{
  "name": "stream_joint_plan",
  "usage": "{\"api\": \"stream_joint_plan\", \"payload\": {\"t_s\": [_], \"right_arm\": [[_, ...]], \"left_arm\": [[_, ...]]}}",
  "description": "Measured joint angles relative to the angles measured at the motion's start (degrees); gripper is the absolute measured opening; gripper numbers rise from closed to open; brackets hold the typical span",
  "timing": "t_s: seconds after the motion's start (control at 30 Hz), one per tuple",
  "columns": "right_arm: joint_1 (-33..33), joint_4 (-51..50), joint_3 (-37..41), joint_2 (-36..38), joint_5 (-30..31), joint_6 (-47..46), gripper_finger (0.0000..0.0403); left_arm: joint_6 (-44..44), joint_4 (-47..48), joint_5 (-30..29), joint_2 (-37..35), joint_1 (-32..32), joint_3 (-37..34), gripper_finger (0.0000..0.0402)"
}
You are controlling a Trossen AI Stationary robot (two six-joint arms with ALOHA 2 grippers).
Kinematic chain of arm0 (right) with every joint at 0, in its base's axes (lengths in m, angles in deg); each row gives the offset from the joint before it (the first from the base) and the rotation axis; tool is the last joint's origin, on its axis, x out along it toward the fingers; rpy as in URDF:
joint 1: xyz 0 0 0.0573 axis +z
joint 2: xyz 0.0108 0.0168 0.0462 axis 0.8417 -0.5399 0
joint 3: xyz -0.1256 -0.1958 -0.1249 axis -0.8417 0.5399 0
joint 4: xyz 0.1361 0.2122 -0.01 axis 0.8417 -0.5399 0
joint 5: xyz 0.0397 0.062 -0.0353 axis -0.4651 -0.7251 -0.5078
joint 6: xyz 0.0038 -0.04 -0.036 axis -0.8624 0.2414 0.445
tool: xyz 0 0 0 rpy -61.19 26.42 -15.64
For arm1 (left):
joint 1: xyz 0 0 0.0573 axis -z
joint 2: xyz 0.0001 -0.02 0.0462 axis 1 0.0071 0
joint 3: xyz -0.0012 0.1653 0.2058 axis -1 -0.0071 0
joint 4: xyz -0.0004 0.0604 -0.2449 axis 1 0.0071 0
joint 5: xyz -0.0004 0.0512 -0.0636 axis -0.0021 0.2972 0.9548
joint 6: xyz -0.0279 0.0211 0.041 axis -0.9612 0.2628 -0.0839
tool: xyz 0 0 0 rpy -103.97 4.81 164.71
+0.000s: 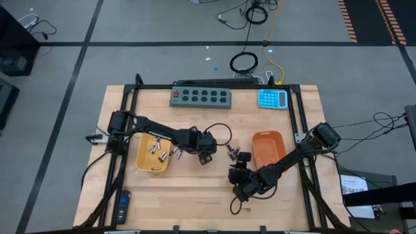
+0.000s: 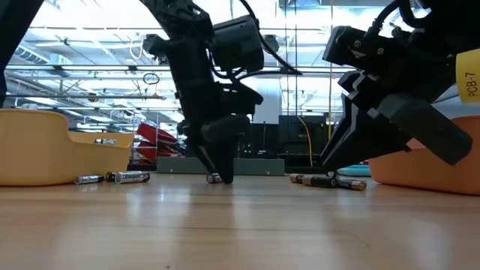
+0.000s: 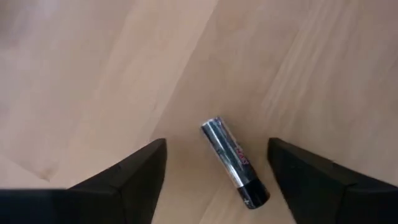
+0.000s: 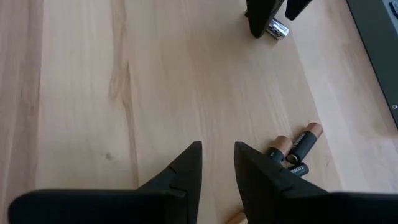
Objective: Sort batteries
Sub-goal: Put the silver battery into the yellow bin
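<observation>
The silvery battery needs to be sorted into the yellow tray, so my left gripper should grip the battery by its dark end (image 3: pixel 251 193) next.
A silvery battery with a dark end (image 3: pixel 233 160) lies on the wooden table. My left gripper (image 3: pixel 216 152) is open and points down at it, one finger on each side, touching nothing; it shows low over the table in the low view (image 2: pixel 219 166). The yellow tray (image 1: pixel 144 162) holds several silvery batteries (image 1: pixel 156 148), and two more (image 2: pixel 112 178) lie beside it. A few thin dark batteries with copper ends (image 4: pixel 297 148) lie near the orange tray (image 1: pixel 268 147). My right gripper (image 4: pixel 218 152) hovers beside them, its fingers a narrow gap apart.
A grey power strip (image 1: pixel 201 97) and a blue calculator (image 1: pixel 272 99) lie along the far edge. A black remote (image 1: pixel 123 205) sits at the near left corner. A black cable loop (image 1: pixel 221 133) trails behind the left gripper. Wood with some batteries on it lies between the trays.
</observation>
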State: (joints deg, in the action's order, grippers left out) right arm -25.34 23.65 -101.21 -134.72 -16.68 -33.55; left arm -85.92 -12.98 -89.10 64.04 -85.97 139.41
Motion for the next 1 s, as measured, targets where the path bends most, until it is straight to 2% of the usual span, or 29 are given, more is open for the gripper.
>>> {"api": "stream_joint_plan", "payload": {"t_s": [0.1,0.17,0.23,0.37,0.6,0.83,1.0], "right_arm": [[0.00,-0.09,0.01,-0.02,-0.06,0.00,0.0084],[0.08,-0.11,0.01,-0.02,-0.08,0.00,0.0084],[0.10,-0.09,0.01,-0.02,-0.08,0.00,0.0084],[0.11,-0.19,0.01,-0.02,-0.09,0.00,0.0084],[0.36,-0.19,0.01,-0.02,-0.08,-0.51,0.0084],[0.44,-0.27,0.05,-0.02,0.00,-0.76,0.0084],[1.37,-1.92,0.08,-0.04,1.58,-1.89,0.0084]], "left_arm": [[1.61,0.58,0.84,2.02,-0.34,0.19,0.0266],[2.97,0.90,2.60,2.72,-0.55,0.31,0.0233],[4.82,0.72,4.02,3.00,-0.55,0.34,0.0183],[7.89,0.80,5.22,2.98,-0.08,0.36,0.0048],[9.48,2.52,5.02,3.08,1.05,1.62,0.0043],[9.46,9.25,4.73,0.07,2.47,3.86,0.0043],[8.81,14.58,-0.70,-5.12,3.55,4.14,0.0043]]}}
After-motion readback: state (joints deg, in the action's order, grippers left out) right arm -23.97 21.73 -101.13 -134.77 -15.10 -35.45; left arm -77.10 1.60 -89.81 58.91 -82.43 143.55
